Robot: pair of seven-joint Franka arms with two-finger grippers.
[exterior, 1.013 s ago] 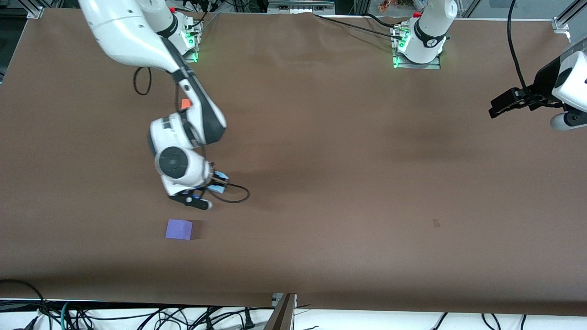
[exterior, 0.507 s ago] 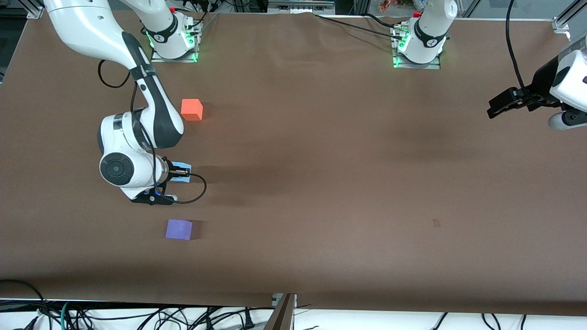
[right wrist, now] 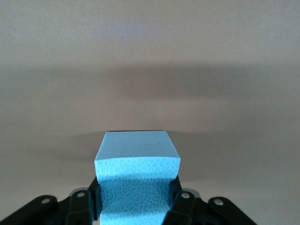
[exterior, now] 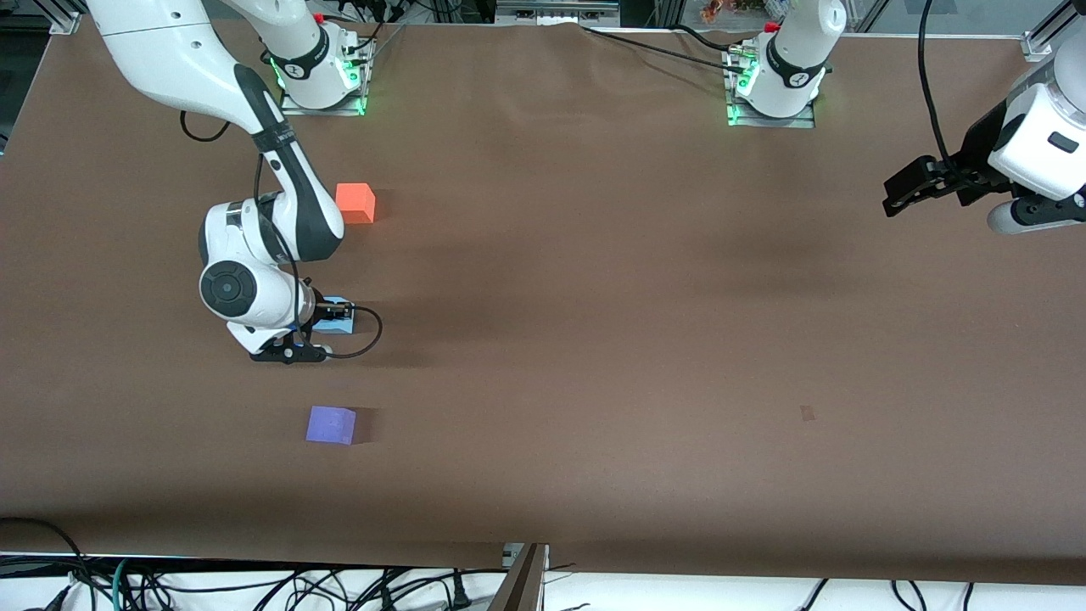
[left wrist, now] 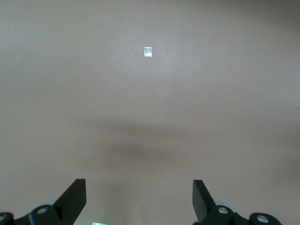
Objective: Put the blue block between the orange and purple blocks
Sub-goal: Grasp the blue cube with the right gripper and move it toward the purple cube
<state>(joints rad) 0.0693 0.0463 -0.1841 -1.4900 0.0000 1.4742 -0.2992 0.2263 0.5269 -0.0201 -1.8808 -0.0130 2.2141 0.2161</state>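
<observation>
The blue block is low on the tabletop between the orange and purple blocks and would stand, so my right gripper should open.
My right gripper is shut on the light sky-blue block. It holds it low over the table between the orange block and the purple block. In the right wrist view the blue block fills the space between the fingers, squeezed at its sides. The orange block lies farther from the front camera than the purple one. My left gripper hangs open and empty over the left arm's end of the table; its fingers show wide apart in the left wrist view.
The brown table cover is bare around the blocks. A small pale mark lies on it toward the left arm's end and shows in the left wrist view. The right arm's black cable loops beside the blue block.
My right arm swung the blue block toward the right arm's end, uncovering the orange block, and brought it between the orange and purple blocks. My left gripper drifted slightly.
</observation>
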